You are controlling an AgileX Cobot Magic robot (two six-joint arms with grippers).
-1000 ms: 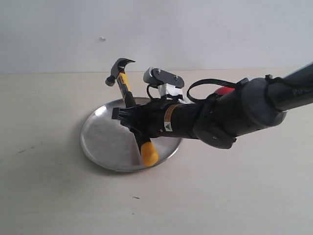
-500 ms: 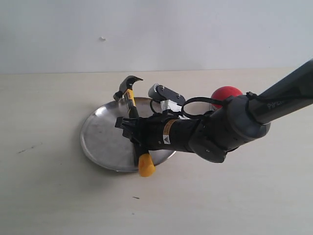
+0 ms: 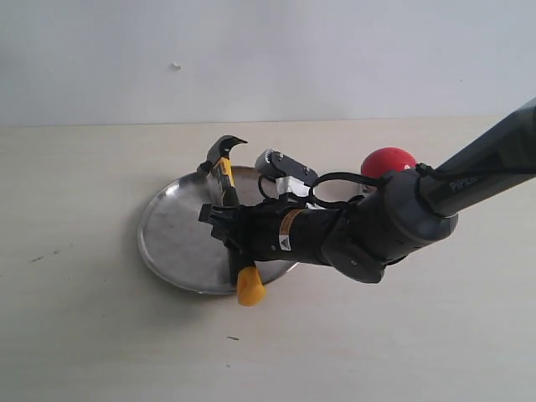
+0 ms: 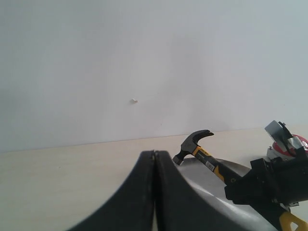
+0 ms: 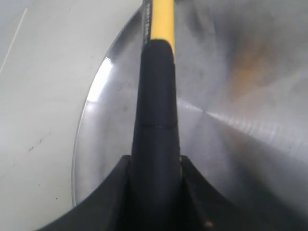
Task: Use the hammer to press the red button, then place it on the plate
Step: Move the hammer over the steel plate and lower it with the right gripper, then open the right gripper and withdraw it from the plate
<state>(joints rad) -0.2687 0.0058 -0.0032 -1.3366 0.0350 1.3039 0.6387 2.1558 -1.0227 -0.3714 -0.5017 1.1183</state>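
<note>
The dark head (image 3: 222,151) is low over the silver plate and inside the plate's rim, so the hammer would rest there. The robot's right gripper needs to open.
My right gripper (image 3: 226,226) is shut on the black handle of the hammer (image 3: 224,172), low over the silver plate (image 3: 172,226). The dark claw head lies at the plate's far rim, and the yellow end juts out past the near rim. In the right wrist view the fingers clamp the hammer handle (image 5: 156,106) on both sides, with the brushed plate (image 5: 231,96) right beneath. The red button (image 3: 388,159) stands behind the right arm. My left gripper (image 4: 154,156) is shut and holds nothing; from its view the hammer head (image 4: 195,143) sits just above the plate's rim (image 4: 204,185).
The plate and the button rest on a pale wooden tabletop (image 3: 92,335) that ends at a plain white wall (image 3: 268,59). The right arm's thick dark wrist (image 3: 377,226) and a cable loop reach across the plate's right side.
The right arm has come down and carried the hammer lower, from tilted up above the plate to nearly flat across it. The red button has come further into view behind the arm.
</note>
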